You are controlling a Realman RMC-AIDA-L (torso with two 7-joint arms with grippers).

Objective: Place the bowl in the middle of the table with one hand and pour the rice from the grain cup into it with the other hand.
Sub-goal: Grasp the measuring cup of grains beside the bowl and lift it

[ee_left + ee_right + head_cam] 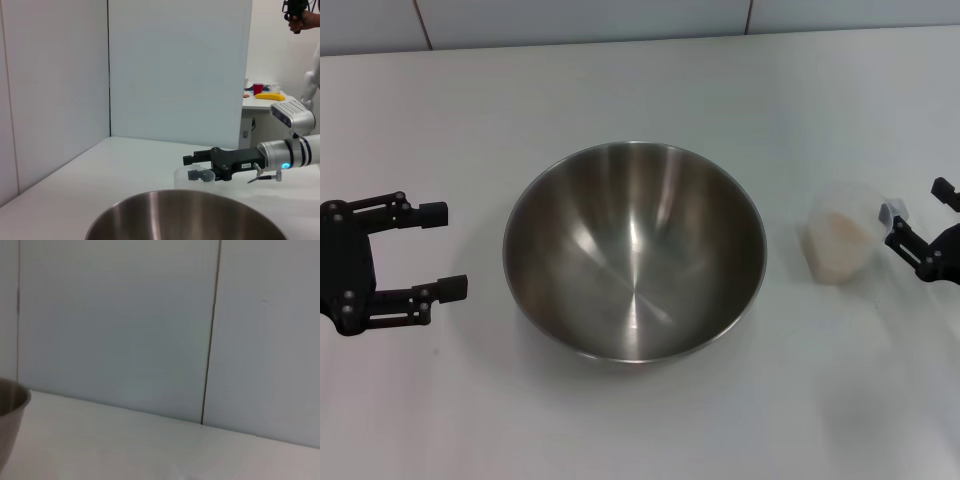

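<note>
My right gripper's fingers straddle the handle of the grain cup, one at the handle's near edge, so it is time to close on the handle now.
The steel bowl stands upright and empty in the middle of the white table. It also shows in the left wrist view, and its rim shows in the right wrist view. My left gripper is open and empty, just left of the bowl and apart from it. The translucent grain cup stands right of the bowl with pale rice inside. My right gripper is open at the cup's right side, one fingertip close to its wall. The left wrist view shows that gripper at the cup.
White wall panels run along the table's far edge. In the left wrist view a side table far behind the right arm holds a red cup and a banana.
</note>
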